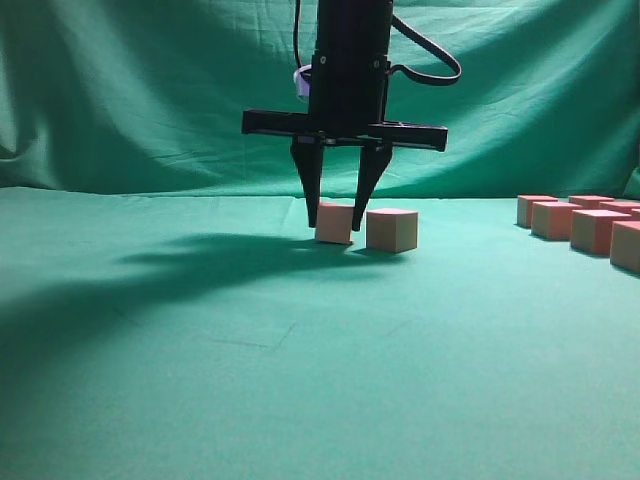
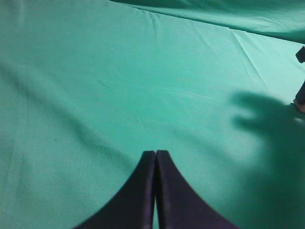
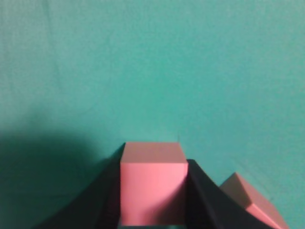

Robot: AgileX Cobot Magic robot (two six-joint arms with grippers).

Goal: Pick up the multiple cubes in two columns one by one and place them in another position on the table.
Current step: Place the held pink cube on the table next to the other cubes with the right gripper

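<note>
The pink cube's base [image 1: 333,240] is down at the green cloth beside the second cube. The pink cube would stand, so my right gripper will open its fingers.
My right gripper [image 1: 335,226] points straight down at the middle of the table [image 1: 300,380], shut on a pink cube [image 1: 334,222] that is at or just above the cloth. In the right wrist view the same cube [image 3: 152,186] fills the gap between the dark fingers of the gripper [image 3: 155,157]. A second cube [image 1: 391,229] rests right beside it on the right, and it also shows in the wrist view's corner [image 3: 252,205]. Several more cubes [image 1: 597,230] stand in rows at the far right. My left gripper [image 2: 155,152] is shut and empty above bare cloth.
A green backdrop [image 1: 150,100] hangs behind the table. The right arm's shadow [image 1: 200,260] falls left of the held cube. Bare green cloth spreads across the left and front.
</note>
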